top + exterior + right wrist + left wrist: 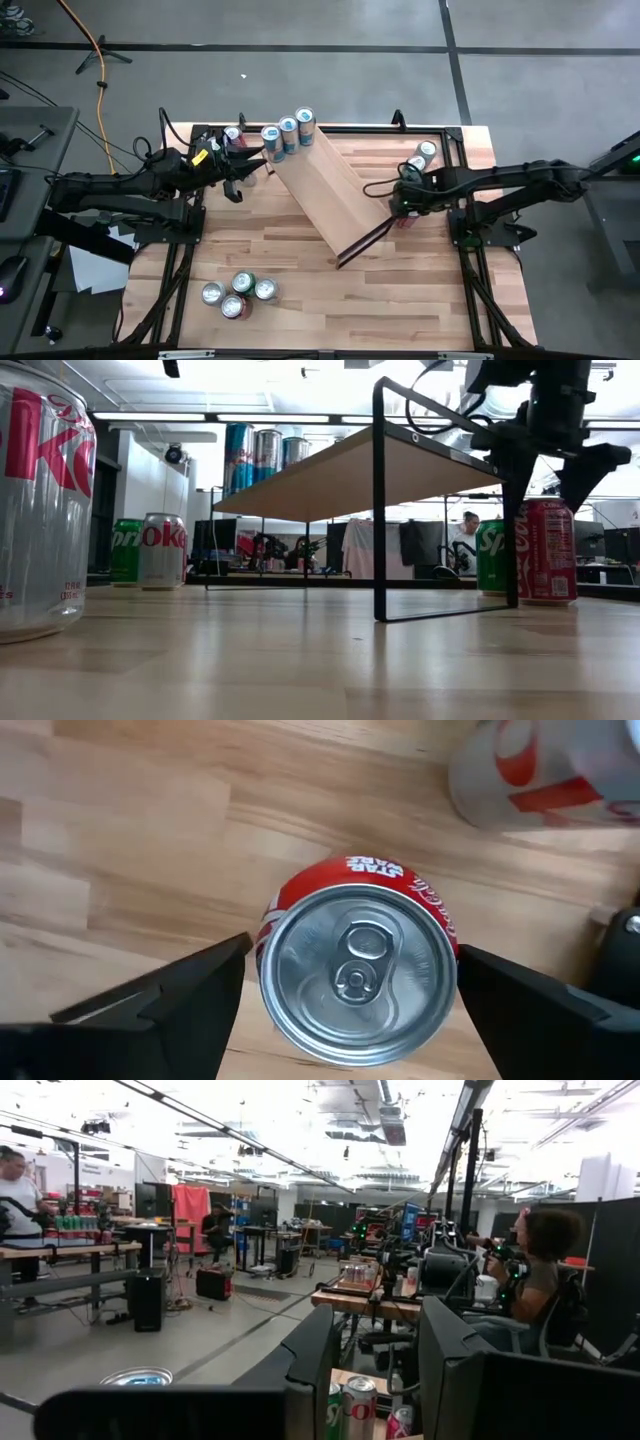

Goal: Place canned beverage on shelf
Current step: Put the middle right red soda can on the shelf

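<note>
My right gripper should close on the red can now, because its fingers are beside the red can's upper side (357,875) in the right wrist view.
The shelf (330,195), a pale-wood plank on a thin black frame (380,500), stands slanted across the middle of the table. Three tall cans (288,130) stand on its far-left end. A red cola can (355,970) stands upright on the table by the shelf's right end, and shows in the low view too (546,550). My right gripper (402,205) hangs open just above this can, one finger on either side of its top, touching nothing. My left gripper (252,160) is nearly closed and empty at the far left, beside the shelf's far end.
A green can (490,555) stands by the red one, and two more cans (422,156) stand at the far right. Several cans (238,295) stand near the front left; one of them looms close in the low view (40,500). Some cans stand by my left gripper.
</note>
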